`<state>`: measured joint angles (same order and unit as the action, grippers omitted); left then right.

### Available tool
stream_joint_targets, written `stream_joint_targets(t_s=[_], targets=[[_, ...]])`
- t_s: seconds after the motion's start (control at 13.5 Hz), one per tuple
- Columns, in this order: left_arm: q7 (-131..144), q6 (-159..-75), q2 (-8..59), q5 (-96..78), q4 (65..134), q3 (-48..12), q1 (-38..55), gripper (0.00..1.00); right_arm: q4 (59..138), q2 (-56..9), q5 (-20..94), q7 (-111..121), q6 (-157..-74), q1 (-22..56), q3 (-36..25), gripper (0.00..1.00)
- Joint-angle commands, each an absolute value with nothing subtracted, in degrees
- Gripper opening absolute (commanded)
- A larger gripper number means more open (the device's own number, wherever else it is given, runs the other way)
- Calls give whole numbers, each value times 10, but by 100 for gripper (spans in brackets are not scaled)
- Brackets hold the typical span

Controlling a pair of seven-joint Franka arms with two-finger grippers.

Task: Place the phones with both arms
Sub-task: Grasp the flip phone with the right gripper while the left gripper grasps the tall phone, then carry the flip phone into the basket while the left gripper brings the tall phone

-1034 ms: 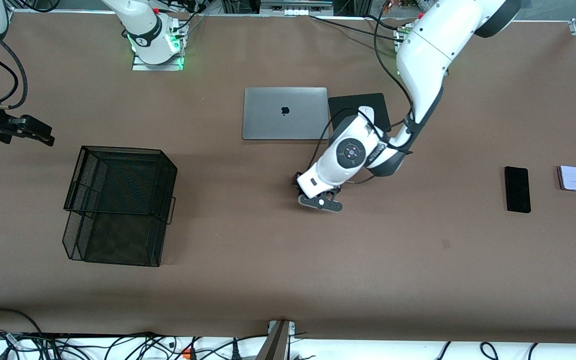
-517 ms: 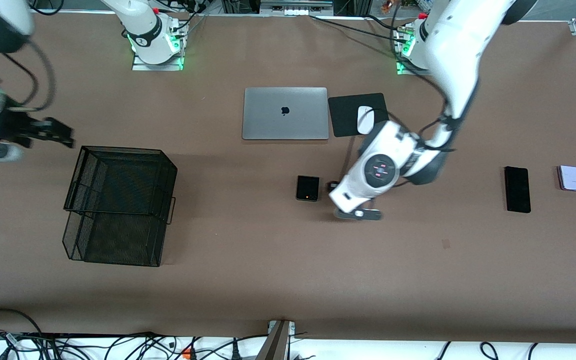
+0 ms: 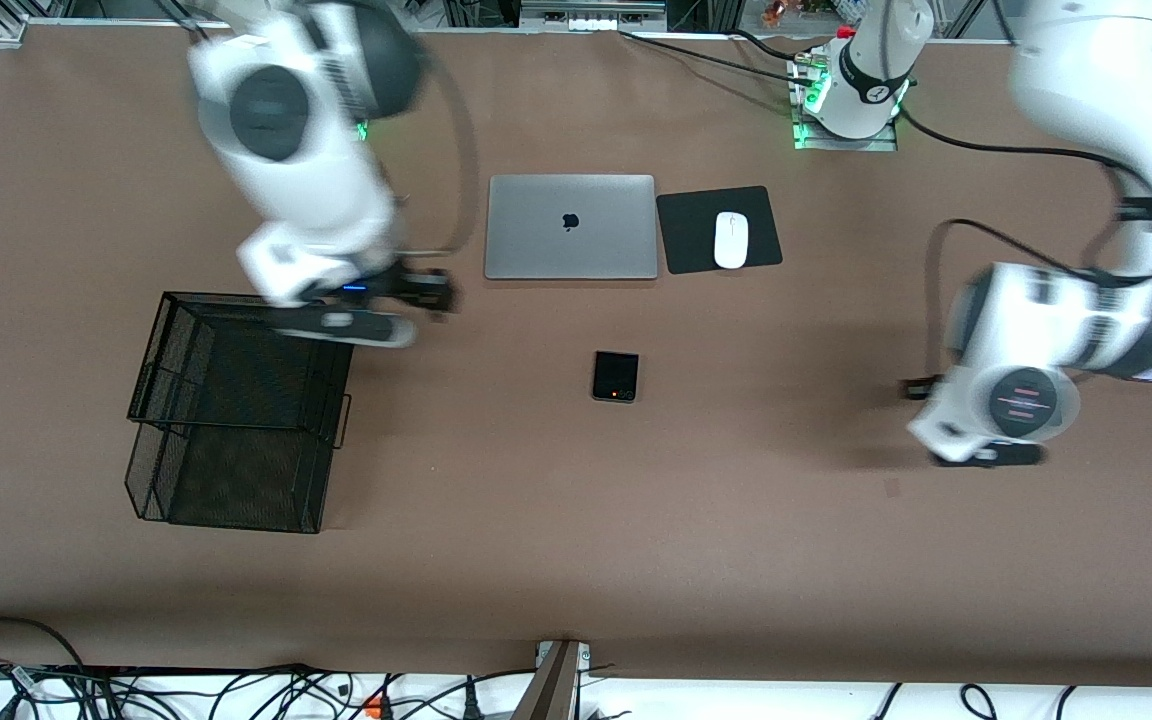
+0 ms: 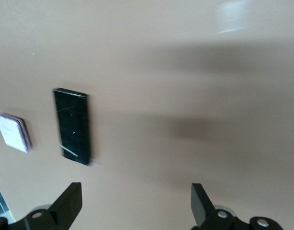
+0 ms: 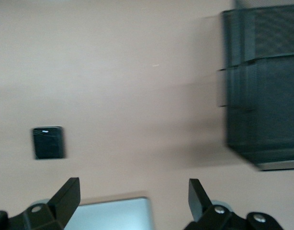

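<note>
I should next grab the small squarish black phone (image 3: pixel 616 376) by its two side edges with my right gripper. Then the phone can go into the wire basket (image 3: pixel 246 414).
The small squarish black phone (image 3: pixel 616 376) lies flat in the middle of the table, nearer to the front camera than the laptop; it also shows in the right wrist view (image 5: pixel 48 142). The long slim black phone (image 4: pixel 73 125) and the pale lavender phone (image 4: pixel 13 132) lie side by side at the left arm's end; in the front view the left arm covers them. My left gripper (image 3: pixel 921 392) (image 4: pixel 135 191) is open and empty, over bare table beside the long phone. My right gripper (image 3: pixel 431 290) (image 5: pixel 132 187) is open and empty, in the air between basket and laptop.
A black wire basket (image 3: pixel 236 400) (image 5: pixel 262 86) stands toward the right arm's end. A closed silver laptop (image 3: pixel 570 226) (image 5: pixel 108 215) lies near the bases, with a white mouse (image 3: pixel 730 240) on a black pad (image 3: pixel 686 215) beside it.
My left gripper has moved off the small black phone, which stays on the table, toward the left arm's end. My right arm has swung in from the table's end, past the basket.
</note>
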<state>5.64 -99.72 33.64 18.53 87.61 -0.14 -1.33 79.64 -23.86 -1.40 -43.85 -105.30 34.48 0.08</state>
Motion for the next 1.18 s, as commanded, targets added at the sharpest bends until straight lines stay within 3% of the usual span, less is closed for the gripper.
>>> stream_joint_targets(t_s=[0.0, 0.3, 0.44, 0.59, 0.89, 1.11], targets=[[-85, -1082, 348, 196, 906, -12, -97, 100, 714, -337, -16, -526, -1096, 422, -9, 100], [-231, -1298, 347, 185, 1018, -21, -206, 100, 708, -434, -18, -548, -1189, 470, -10, 100], [-240, -1368, 340, 176, 1073, -73, -276, 100, 709, -476, -19, -548, -1233, 470, -11, 100], [-245, -1369, 344, 176, 1077, -115, -330, 100, 709, -506, -29, -546, -1275, 473, -11, 100], [-256, -1374, 364, 173, 1076, -116, -342, 100, 706, -547, -38, -550, -1352, 491, -14, 100], [-257, -1371, 373, 135, 1077, -116, -346, 100, 674, -576, -48, -575, -1361, 504, -22, 100]])
